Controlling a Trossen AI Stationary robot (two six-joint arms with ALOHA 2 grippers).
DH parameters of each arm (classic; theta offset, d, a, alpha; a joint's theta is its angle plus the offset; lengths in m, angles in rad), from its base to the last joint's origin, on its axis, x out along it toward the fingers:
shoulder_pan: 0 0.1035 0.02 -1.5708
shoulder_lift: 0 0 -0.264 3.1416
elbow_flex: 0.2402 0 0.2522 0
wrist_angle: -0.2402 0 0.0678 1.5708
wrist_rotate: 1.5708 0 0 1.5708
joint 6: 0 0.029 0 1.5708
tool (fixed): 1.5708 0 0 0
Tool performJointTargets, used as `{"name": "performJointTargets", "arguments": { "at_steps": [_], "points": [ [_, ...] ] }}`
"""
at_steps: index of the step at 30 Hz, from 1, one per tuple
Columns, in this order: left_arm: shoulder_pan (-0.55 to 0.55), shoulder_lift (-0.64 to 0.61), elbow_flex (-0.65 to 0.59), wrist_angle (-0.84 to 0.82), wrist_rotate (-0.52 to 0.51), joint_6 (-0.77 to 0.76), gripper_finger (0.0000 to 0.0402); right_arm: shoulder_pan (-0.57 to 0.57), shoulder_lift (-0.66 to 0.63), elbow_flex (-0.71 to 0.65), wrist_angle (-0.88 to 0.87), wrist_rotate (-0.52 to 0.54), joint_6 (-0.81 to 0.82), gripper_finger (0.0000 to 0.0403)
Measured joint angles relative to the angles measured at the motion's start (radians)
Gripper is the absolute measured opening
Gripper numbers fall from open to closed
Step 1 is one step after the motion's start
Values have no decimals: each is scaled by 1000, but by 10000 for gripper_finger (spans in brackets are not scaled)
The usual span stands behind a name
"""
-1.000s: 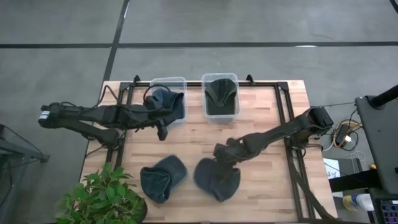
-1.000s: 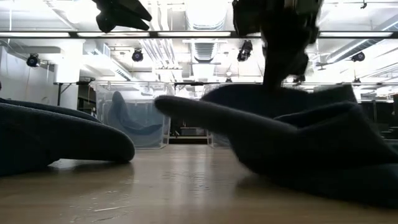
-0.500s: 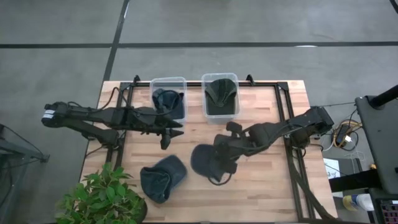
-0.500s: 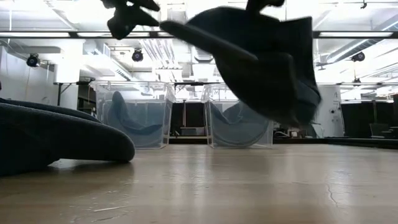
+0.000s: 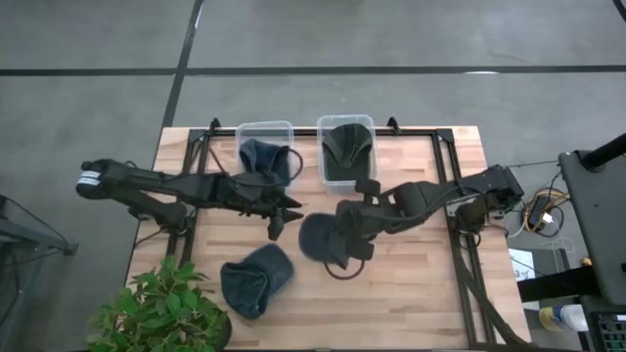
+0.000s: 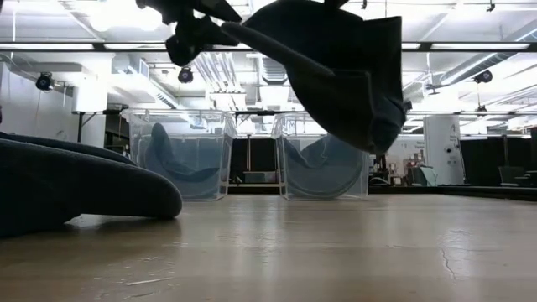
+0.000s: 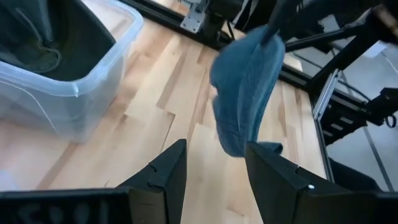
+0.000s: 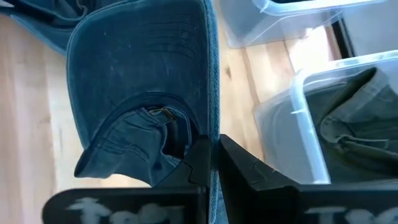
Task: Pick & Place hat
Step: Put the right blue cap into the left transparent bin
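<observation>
The dark blue cap needs to go to the clear bins, so my left gripper needs to reach the cap and grab it by its brim (image 5: 312, 238) (image 7: 234, 144).
A dark blue cap (image 5: 321, 241) hangs from my right gripper (image 5: 348, 233), which is shut on it above the table's middle. It also shows in the low view (image 6: 336, 71), and the cap's inside (image 8: 140, 81) shows in the right wrist view. My left gripper (image 5: 282, 219) is open just left of that cap and touches nothing; its wrist view looks between the fingers (image 7: 214, 171) at the cap (image 7: 245, 87). A second blue cap (image 5: 254, 280) lies with its crown on the near-left table. The left bin (image 5: 264, 154) holds a blue cap and the right bin (image 5: 347, 149) a dark green one. My right gripper pinches the cap's crown rim (image 8: 214, 127) beside the back strap and buckle (image 8: 163, 113) between its two shut fingers. It comes slanting down from the table's right. The cap is lifted clear of the table and hangs below the fingers, brim end (image 6: 243, 33) toward my left gripper.
Both clear bins stand side by side at the far edge. A potted plant (image 5: 161, 311) sits at the near-left corner. Black frame rails run along the left, right and far sides. Bare wood lies on the near right (image 5: 421, 293).
My right gripper has raised the blue cap off the table and carried it toward the far edge and a little left; the cap now hangs clear. My left gripper has moved from the left bin toward the table's middle and right, ending next to the lifted cap.
</observation>
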Motion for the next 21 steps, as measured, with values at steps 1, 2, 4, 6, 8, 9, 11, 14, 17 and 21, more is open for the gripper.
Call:
{"name": "performJointTargets", "arguments": {
  "at_steps": [1, 2, 4, 6, 8, 9, 11, 14, 17, 21],
  "points": [
    [0, 8, 0, 6, 0, 0, 156, -4, 0, 1, 0, 2, -8, 12],
    [0, 16, 0, 19, 0, 0, 156, -9, 0, 1, 0, 2, -15, 12],
    [0, 26, 0, 39, 2, 2, 156, -20, 0, 1, -4, 1, -29, 12],
    [0, 36, 1, 54, 3, 2, 156, -28, 0, 0, -7, -3, -58, 12],
    [0, 41, 4, 53, 2, 3, 156, -31, 0, 0, -7, -2, -87, 12],
    [1, 43, 7, 60, 3, 2, 156, -32, 0, 0, -2, 5, -90, 12],
    [0, 42, 10, 63, 3, -4, 156, -33, 0, 2, -13, 30, -82, 12],
    [-1, 29, 12, 63, 6, -5, 156, -39, 0, 2, -71, 38, -76, 12],
    [-1, 20, 12, 70, 6, -5, 156, -41, 0, 2, -82, 44, -76, 12],
    [-1, 25, 11, 74, 6, -6, 156, -40, 0, 2, -61, 43, -80, 12]
  ]
}}
